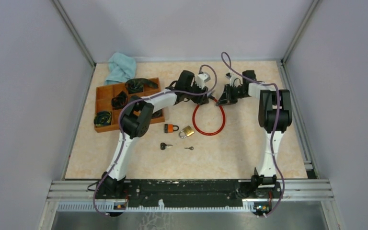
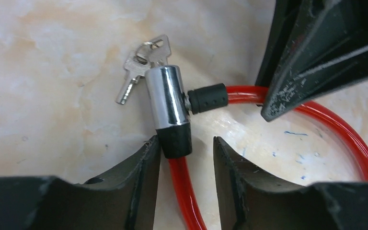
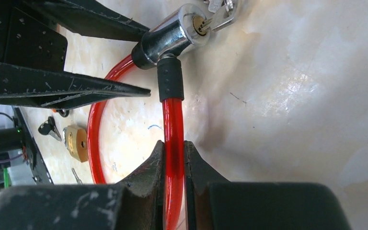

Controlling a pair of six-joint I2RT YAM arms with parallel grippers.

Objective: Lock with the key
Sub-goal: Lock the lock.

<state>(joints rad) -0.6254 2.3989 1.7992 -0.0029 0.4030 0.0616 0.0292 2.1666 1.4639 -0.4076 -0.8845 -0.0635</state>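
The cylinder's side hole and key should stay free for locking, so my left gripper should next grab the red cable (image 3: pixel 173 120) just behind the cylinder's black collar.
A red cable lock (image 1: pixel 209 120) lies looped on the table. Its chrome cylinder (image 2: pixel 166 98) has a key (image 3: pixel 219 14) in the keyhole, with a small bunch of keys (image 2: pixel 141 64) hanging from it. The cable's black-sleeved end (image 2: pixel 208 98) is plugged into the cylinder's side. My left gripper (image 2: pixel 187 143) is open. Its jaws straddle the cable just below the cylinder's black collar (image 2: pixel 175 140), and the left finger (image 2: pixel 146 165) is against the collar. My right gripper (image 3: pixel 174 146) is shut on the red cable (image 3: pixel 173 120) below the sleeve. Both grippers (image 1: pixel 205 96) (image 1: pixel 223 99) meet at the loop's far end.
An orange padlock (image 1: pixel 171 128), a brass padlock (image 1: pixel 187 131), a black-headed key (image 1: pixel 165 146) and a small key (image 1: pixel 189 148) lie nearer the bases. A wooden tray (image 1: pixel 106 103) holding black parts and a teal cloth (image 1: pixel 121 67) sit at the far left.
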